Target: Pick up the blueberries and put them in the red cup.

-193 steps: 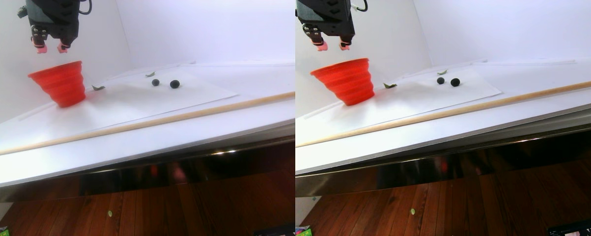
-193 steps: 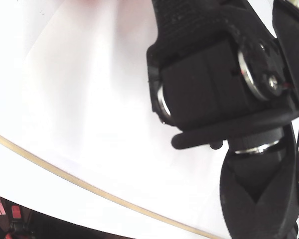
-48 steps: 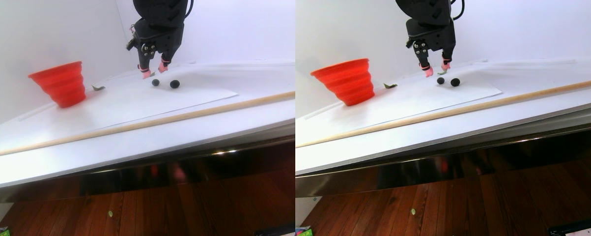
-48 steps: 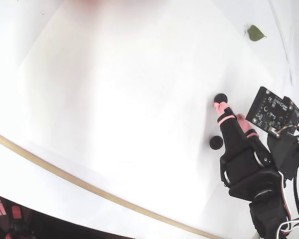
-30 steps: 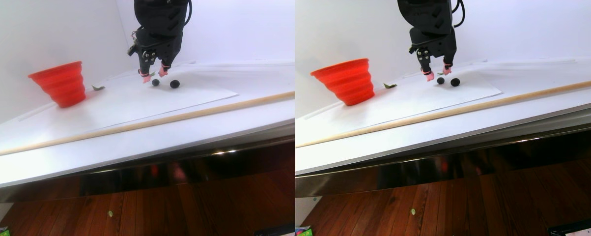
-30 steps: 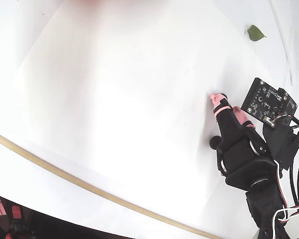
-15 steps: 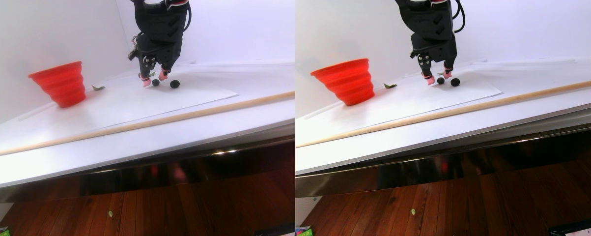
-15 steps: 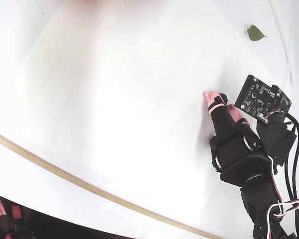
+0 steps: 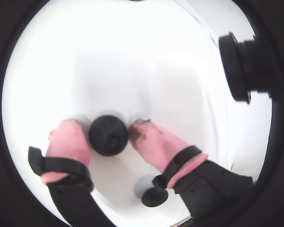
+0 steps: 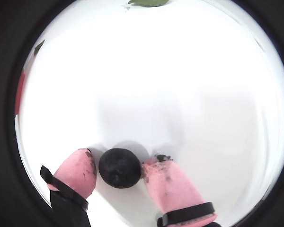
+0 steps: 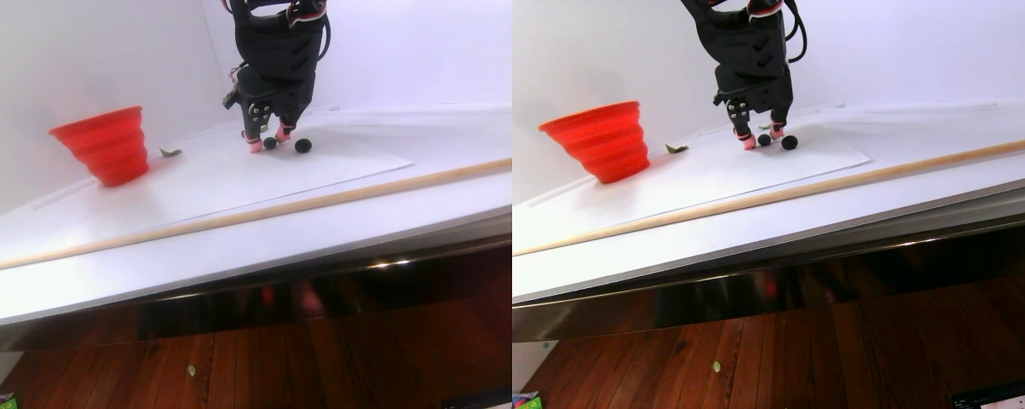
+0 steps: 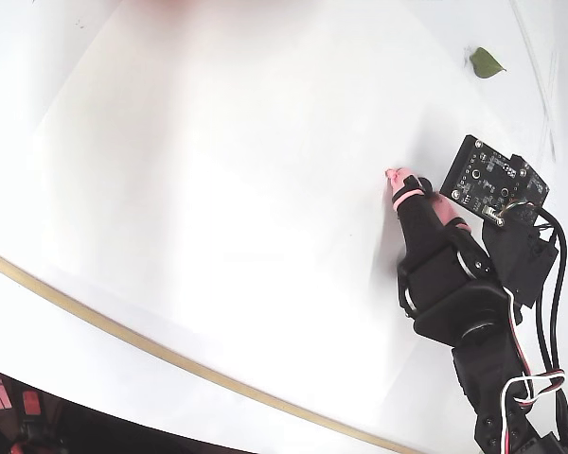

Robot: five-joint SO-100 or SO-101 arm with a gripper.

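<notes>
My gripper grabs the blueberry between my pink fingers by its round sides next, to put it in the red cup.
Both wrist views show a dark blueberry [image 9: 109, 134] [image 10: 119, 168] lying on the white sheet between my pink fingertips. My gripper [image 9: 105, 127] [image 10: 119, 158] is open around it, one tip almost touching and a thin gap at the other. Just behind the right finger lies a second blueberry [image 9: 154, 196]. In the stereo pair view the gripper [image 11: 265, 141] reaches down to the sheet, with that second blueberry [image 11: 303, 146] to its right. Far to the left stands the red cup [image 11: 103, 141]. The arm hides most of both berries in the fixed view, where the gripper [image 12: 418, 189] points up-left.
A long wooden rod [image 11: 265, 213] [image 12: 123, 331] lies across the table in front of the white sheet. One small green leaf [image 11: 169, 152] sits near the cup, another [image 12: 484, 62] beyond the gripper. The table's front edge drops to a wooden floor.
Over the last second the gripper has come down to the sheet and shifted slightly left in the fixed view, so its fingertips now stand either side of one blueberry. The cup and second berry stayed put.
</notes>
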